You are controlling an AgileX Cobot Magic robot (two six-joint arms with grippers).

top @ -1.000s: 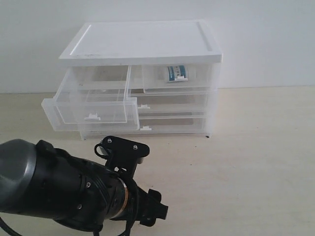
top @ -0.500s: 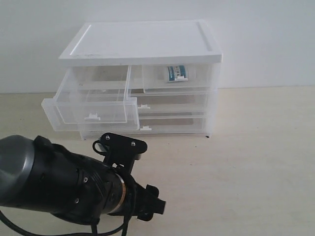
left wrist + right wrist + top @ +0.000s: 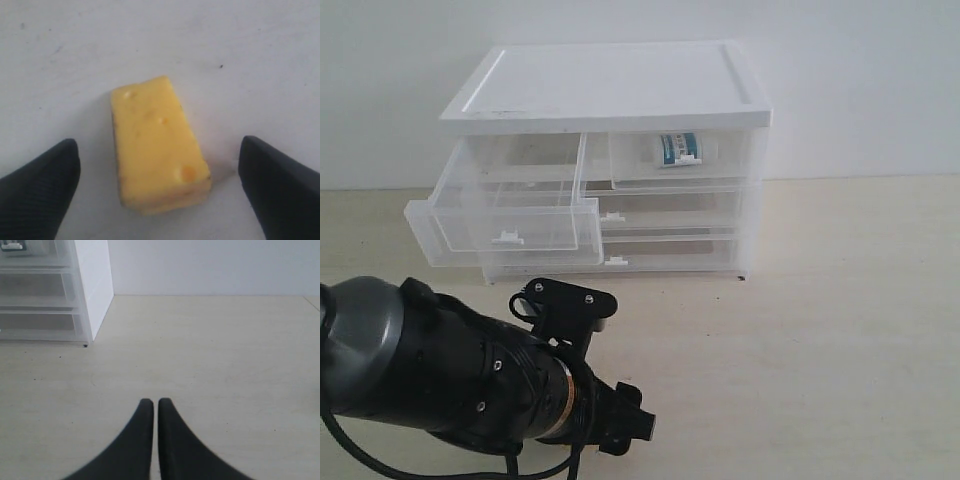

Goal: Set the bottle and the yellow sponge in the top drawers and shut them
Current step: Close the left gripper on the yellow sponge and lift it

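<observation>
My left gripper closes on the yellow sponge (image 3: 157, 145) now, since in the left wrist view its fingers are on either side of the sponge, low over the table.
The yellow sponge (image 3: 157, 145) lies flat on the table in the left wrist view. My left gripper (image 3: 159, 150) is open around it, with one dark finger (image 3: 45, 185) on each side and neither touching it. In the exterior view my left arm (image 3: 470, 385) hides the sponge. The bottle (image 3: 677, 149) lies inside the closed top right drawer (image 3: 630, 160). The top left drawer (image 3: 535, 225) is pulled out and holds nothing. My right gripper (image 3: 151, 402) is shut and empty above bare table.
The white-topped cabinet (image 3: 610, 85) stands at the back of the table against a white wall. Its two full-width lower drawers (image 3: 670, 210) are closed. The cabinet's side (image 3: 95, 290) shows in the right wrist view.
My left arm has shifted slightly to the left at the front of the table. The drawers, the bottle and the right gripper have not moved.
</observation>
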